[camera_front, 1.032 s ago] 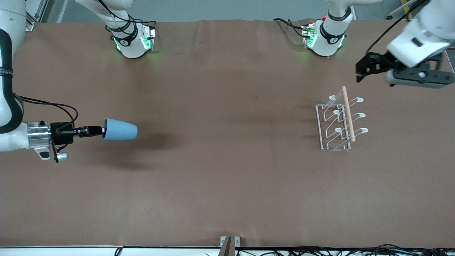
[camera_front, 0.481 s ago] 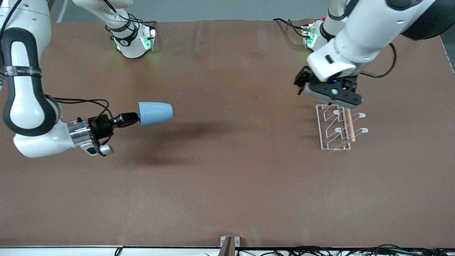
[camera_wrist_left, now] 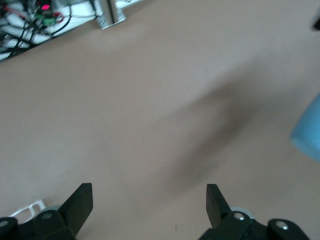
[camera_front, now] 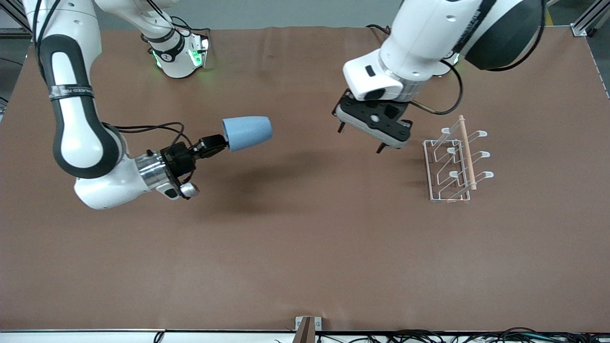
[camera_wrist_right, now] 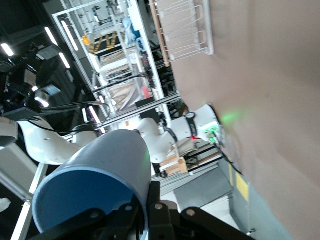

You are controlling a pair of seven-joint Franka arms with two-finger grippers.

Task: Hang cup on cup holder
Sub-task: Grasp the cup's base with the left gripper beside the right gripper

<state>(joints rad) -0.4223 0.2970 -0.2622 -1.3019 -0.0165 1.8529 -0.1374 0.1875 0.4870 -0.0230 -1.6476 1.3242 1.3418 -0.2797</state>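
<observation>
I should grab the cup by its closed end with my left gripper next, so that the light blue cup's rim stays free for the cup holder (camera_front: 452,164).
My right gripper (camera_front: 223,140) is shut on the rim of the light blue cup (camera_front: 248,132) and holds it on its side above the middle of the table, with its closed end toward the white wire cup holder (camera_front: 452,164). In the right wrist view one finger sits inside the cup (camera_wrist_right: 102,177) and one outside at the gripper (camera_wrist_right: 150,212); the cup holder (camera_wrist_right: 182,27) shows ahead. My left gripper (camera_front: 360,138) is open and empty, in the air between the cup and the holder. In the left wrist view the gripper (camera_wrist_left: 148,205) is over bare table, with the cup (camera_wrist_left: 309,131) at the frame edge.
The cup holder stands on the brown table (camera_front: 305,247) toward the left arm's end, its wooden rod (camera_front: 467,152) along the top. Both arm bases (camera_front: 178,52) stand at the table's edge farthest from the front camera. A metal bracket (camera_front: 307,328) sits at the edge nearest that camera.
My right gripper has carried the cup toward the table's middle and the holder. My left arm has swung from over the cup holder toward the middle, nearer the cup, its gripper still open.
</observation>
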